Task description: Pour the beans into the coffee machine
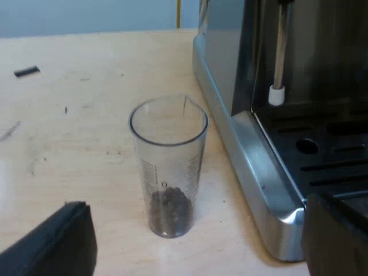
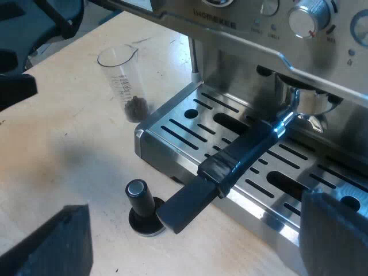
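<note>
The robot's left gripper should next grab the glass by its sides, so that the clear measuring glass's rim (image 1: pixel 168 144) stays free to pour the beans.
A clear measuring glass (image 1: pixel 168 155) stands upright on the pale wooden table, close to the espresso machine's (image 1: pixel 230 52) side, with a small heap of coffee beans (image 1: pixel 169 211) in its bottom. My left gripper (image 1: pixel 198 233) is open, low over the table just short of the glass, one finger toward the bare table and the other over the drip tray's corner. From the right wrist, the same glass (image 2: pixel 122 80) stands beyond the drip tray's corner. My right gripper (image 2: pixel 195 230) hangs open above the tray's front edge, nothing between its fingers.
The metal holder (image 2: pixel 307 102) is locked into the machine's front, its dark handle (image 2: pixel 230 167) reaching out over the slotted drip tray (image 2: pixel 190 123). A black-knobbed tamper (image 2: pixel 141 208) stands on the table under the handle's end. The steam wand (image 1: pixel 279 57) hangs above the tray.
</note>
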Controlling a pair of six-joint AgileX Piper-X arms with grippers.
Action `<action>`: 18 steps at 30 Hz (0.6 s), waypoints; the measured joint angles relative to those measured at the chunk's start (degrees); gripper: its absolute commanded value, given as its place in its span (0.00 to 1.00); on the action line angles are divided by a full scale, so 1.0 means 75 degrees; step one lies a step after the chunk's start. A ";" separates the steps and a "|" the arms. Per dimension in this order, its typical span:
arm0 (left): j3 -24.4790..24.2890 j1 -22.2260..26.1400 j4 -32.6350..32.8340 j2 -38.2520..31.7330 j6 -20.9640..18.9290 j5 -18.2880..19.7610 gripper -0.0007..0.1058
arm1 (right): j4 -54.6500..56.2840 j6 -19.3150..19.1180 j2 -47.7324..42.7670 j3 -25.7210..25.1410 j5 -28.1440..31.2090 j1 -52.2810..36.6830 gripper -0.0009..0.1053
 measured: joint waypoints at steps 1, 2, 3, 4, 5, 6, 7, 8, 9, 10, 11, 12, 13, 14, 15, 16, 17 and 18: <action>0.0000 0.0000 -0.0173 0.0241 -0.0087 0.0000 0.77 | 0.0000 0.0000 0.0000 0.0000 0.0000 0.0000 0.75; 0.0000 0.0000 -0.0234 0.0359 -0.0106 0.0000 0.76 | 0.0000 0.0000 0.0000 0.0000 0.0000 0.0000 0.75; 0.0000 0.0000 -0.0407 0.0552 -0.0139 0.0000 0.75 | 0.0000 0.0000 0.0000 0.0000 0.0000 0.0000 0.75; 0.0000 0.0000 -0.0509 0.0665 -0.0146 0.0000 0.75 | 0.0000 0.0000 0.0000 0.0000 0.0000 0.0000 0.75; 0.0014 0.0000 -0.0664 0.0783 -0.0146 0.0000 0.75 | 0.0000 0.0000 0.0000 0.0000 0.0000 0.0000 0.75; 0.0075 0.0000 -0.1116 0.1116 -0.0145 0.0000 0.75 | 0.0000 0.0000 0.0000 0.0000 0.0000 0.0000 0.75; 0.0139 0.0000 -0.1485 0.1304 -0.0145 0.0000 0.75 | 0.0000 0.0000 0.0000 0.0000 0.0000 0.0000 0.75; 0.0179 0.0000 -0.1702 0.1424 -0.0145 0.0000 0.75 | 0.0000 0.0000 0.0000 0.0000 0.0000 0.0000 0.75; 0.0248 0.0000 -0.2057 0.1669 -0.0145 0.0000 0.75 | 0.0000 0.0000 0.0000 0.0000 0.0000 0.0000 0.75; 0.0289 0.0000 -0.2262 0.1795 -0.0145 0.0000 0.75 | 0.0000 0.0000 0.0000 0.0000 0.0000 0.0000 0.75; 0.0363 0.0000 -0.2626 0.2006 -0.0145 0.0000 0.75 | 0.0000 0.0000 0.0000 0.0000 0.0000 0.0000 0.75; 0.0423 0.0000 -0.2981 0.2253 -0.0145 0.0000 0.75 | 0.0000 0.0000 0.0000 0.0000 0.0000 0.0000 0.75; 0.0438 0.0000 -0.3264 0.2482 -0.0145 0.0000 0.75 | 0.0000 0.0000 0.0000 0.0000 0.0000 0.0000 0.75; 0.0437 0.0000 -0.3352 0.2587 -0.0145 0.0000 0.75 | 0.0000 0.0000 0.0000 0.0000 0.0000 0.0000 0.75; 0.0437 0.0000 -0.3631 0.2740 -0.0094 0.0000 0.75 | 0.0000 0.0000 0.0000 0.0000 0.0000 0.0000 0.75; 0.0437 0.0000 -0.3847 0.2885 -0.0077 0.0000 0.75 | 0.0000 0.0000 0.0000 0.0000 0.0000 0.0000 0.75; 0.0437 0.0000 -0.3921 0.2947 -0.0079 0.0000 0.75 | 0.0000 0.0000 0.0000 0.0000 0.0000 0.0000 0.75; 0.0437 0.0000 -0.4030 0.3072 -0.0079 0.0000 0.75 | 0.0000 0.0000 0.0000 0.0000 0.0000 0.0000 0.75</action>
